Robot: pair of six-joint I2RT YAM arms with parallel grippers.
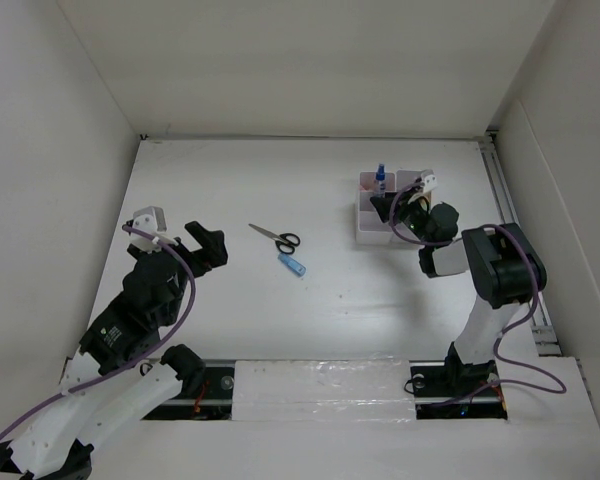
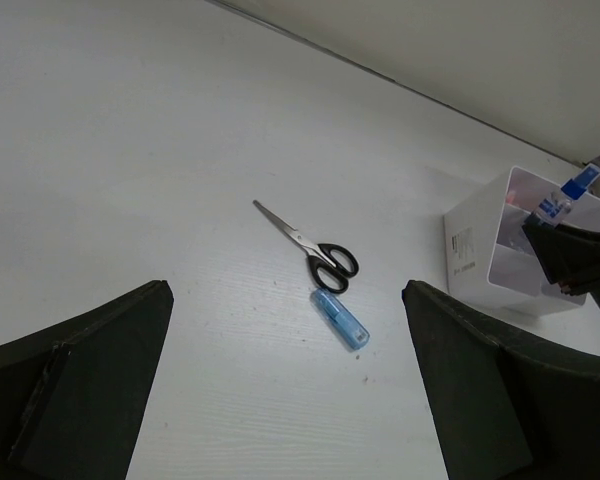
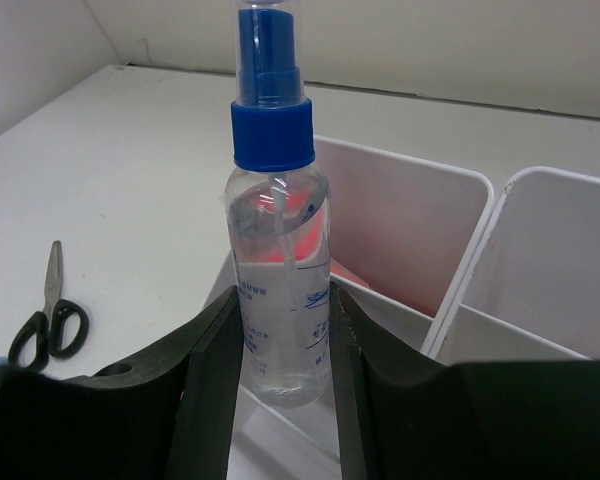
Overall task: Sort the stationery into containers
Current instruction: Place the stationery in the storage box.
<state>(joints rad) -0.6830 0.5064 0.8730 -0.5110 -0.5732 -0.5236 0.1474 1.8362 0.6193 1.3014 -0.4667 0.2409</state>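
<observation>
The bottle (image 1: 380, 181) hangs upright, its base above the organiser's section in front of the red-pink thing, and would land in that section, so my right gripper should open its fingers.
My right gripper (image 3: 280, 340) is shut on a clear spray bottle (image 3: 278, 250) with a blue cap, holding it upright over the white organiser (image 3: 420, 230). The bottle's base hangs low at a near compartment; whether it rests there I cannot tell. Something red-pink (image 3: 352, 272) lies in the compartment behind it. From above, the bottle (image 1: 380, 181) and right gripper (image 1: 400, 205) sit at the organiser (image 1: 372, 228). Black-handled scissors (image 1: 276, 238) and a short blue tube (image 1: 292, 264) lie mid-table. My left gripper (image 1: 208, 247) stands open to their left, holding nothing.
In the left wrist view the scissors (image 2: 318, 255) and blue tube (image 2: 340, 318) lie ahead of the open gripper (image 2: 285, 400), with the organiser (image 2: 472, 245) at the right. White walls enclose the table on three sides, and a rail (image 1: 515, 230) runs down its right edge.
</observation>
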